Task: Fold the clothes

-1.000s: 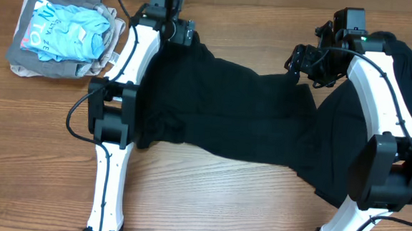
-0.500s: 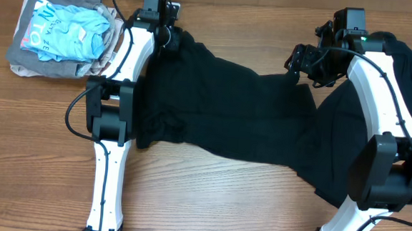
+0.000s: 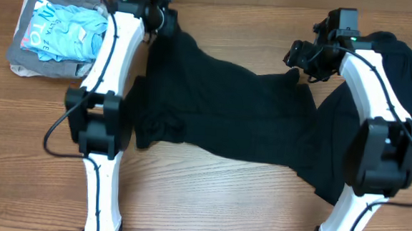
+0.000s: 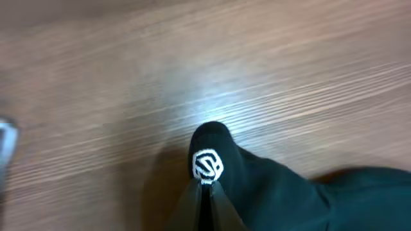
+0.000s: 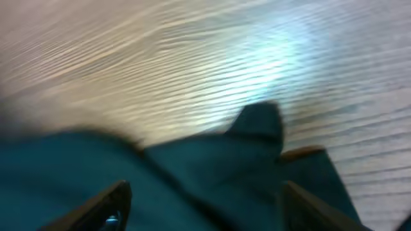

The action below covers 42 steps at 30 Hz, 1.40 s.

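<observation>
I will grab the black garment by its free far corner (image 3: 292, 76) (image 5: 259, 124) with my right gripper next. Then both grippers can bring the garment's far edge closer to fold it.
A large black garment (image 3: 228, 110) lies spread and rumpled across the middle of the table. My left gripper (image 3: 157, 14) is at its far left corner. In the left wrist view the left gripper (image 4: 205, 187) is shut on a pinch of black fabric (image 4: 270, 192) bearing a small white logo (image 4: 207, 165). My right gripper (image 3: 300, 57) hovers over the garment's far right corner. The right gripper (image 5: 209, 205) stands open there, its fingers (image 5: 109, 202) wide apart with dark cloth (image 5: 205, 173) below them. A second black garment (image 3: 409, 70) lies under the right arm.
A folded pile of grey and light-blue clothes (image 3: 60, 35) sits at the far left corner. Bare wooden tabletop (image 3: 215, 202) runs along the near side. Both arm bases stand at the near edge.
My left gripper has shut on the garment's far left corner and drawn it toward the far edge. The right gripper has shifted slightly and stays open.
</observation>
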Motion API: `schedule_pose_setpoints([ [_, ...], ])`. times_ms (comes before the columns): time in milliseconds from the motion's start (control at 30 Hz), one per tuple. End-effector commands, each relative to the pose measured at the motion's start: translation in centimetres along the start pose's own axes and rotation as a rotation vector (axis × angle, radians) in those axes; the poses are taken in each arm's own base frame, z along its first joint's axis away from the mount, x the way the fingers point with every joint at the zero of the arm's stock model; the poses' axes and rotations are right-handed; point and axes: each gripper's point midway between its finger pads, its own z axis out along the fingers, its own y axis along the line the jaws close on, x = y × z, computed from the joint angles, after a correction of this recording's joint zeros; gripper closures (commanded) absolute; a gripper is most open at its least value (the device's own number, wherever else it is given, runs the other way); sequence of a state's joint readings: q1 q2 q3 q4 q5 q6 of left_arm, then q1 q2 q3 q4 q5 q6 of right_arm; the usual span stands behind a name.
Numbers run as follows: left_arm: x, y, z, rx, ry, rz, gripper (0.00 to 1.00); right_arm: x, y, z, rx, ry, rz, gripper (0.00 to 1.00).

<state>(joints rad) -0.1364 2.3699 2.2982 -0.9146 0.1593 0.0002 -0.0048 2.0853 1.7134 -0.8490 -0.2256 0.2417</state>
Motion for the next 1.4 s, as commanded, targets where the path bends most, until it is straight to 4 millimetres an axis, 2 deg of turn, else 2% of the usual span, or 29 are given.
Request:
schedule_pose_setpoints([
  [0, -0.8, -1.7, -3.5, 0.000, -0.015, 0.027, 0.96, -0.7, -1.8, 2.0, 0.096, -0.028, 0.068, 0.28],
  [200, 0.7, -2.6, -3.4, 0.007, 0.049, 0.032, 0.96, -0.2, -3.6, 5.3, 0.151, -0.007, 0.104, 0.32],
  [267, 0.9, -2.5, -3.4, -0.012, 0.055, 0.034, 0.96, 0.5, -4.0, 6.7, 0.159, 0.019, 0.106, 0.38],
  [400, 1.2, -2.4, -3.3, -0.051, 0.066, 0.045, 0.96, 0.6, -3.9, 7.7, 0.140, 0.023, 0.108, 0.54],
  [467, 1.4, -2.3, -3.4, -0.062, 0.076, 0.046, 0.96, 0.5, -3.8, 7.8, 0.135, 0.021, 0.108, 0.66],
  [500, 1.4, -2.3, -3.4, -0.062, 0.077, 0.046, 0.96, 0.5, -3.7, 7.8, 0.131, 0.021, 0.109, 0.78],
  [600, 0.9, -1.5, -3.4, -0.109, 0.054, 0.049, 0.96, 0.2, -3.3, 7.3, 0.120, 0.021, 0.108, 0.96],
  [633, 0.6, -1.1, -3.5, -0.132, 0.044, 0.051, 0.96, -0.1, -3.2, 6.8, 0.120, 0.018, 0.109, 0.96],
  [700, -0.2, 0.0, -4.0, -0.199, 0.015, 0.072, 0.96, -1.6, -2.7, 4.6, 0.117, -0.002, 0.111, 0.96],
  [767, -0.8, 1.0, -5.2, -0.270, -0.006, 0.088, 0.96, -3.3, -2.3, 0.8, 0.120, -0.012, 0.101, 0.96],
  [867, -1.1, 1.6, -6.9, -0.318, -0.015, 0.087, 0.96, -3.8, -2.3, -3.3, 0.138, 0.009, 0.116, 0.96],
  [1000, 0.1, 1.2, -8.9, -0.309, 0.027, 0.086, 0.96, -2.2, -2.9, -7.4, 0.174, 0.092, 0.134, 0.96],
  [1100, 1.6, 0.8, -10.1, -0.293, 0.081, 0.064, 0.96, -0.6, -3.4, -9.3, 0.194, 0.148, 0.156, 0.96],
  [1167, 3.6, -0.3, -11.1, -0.234, 0.157, 0.059, 0.96, 0.7, -3.6, -10.6, 0.205, 0.188, 0.153, 0.96],
  [1367, 6.9, -1.8, -12.9, -0.153, 0.284, 0.029, 0.96, 2.0, -3.0, -13.8, 0.206, 0.195, 0.145, 0.96],
])
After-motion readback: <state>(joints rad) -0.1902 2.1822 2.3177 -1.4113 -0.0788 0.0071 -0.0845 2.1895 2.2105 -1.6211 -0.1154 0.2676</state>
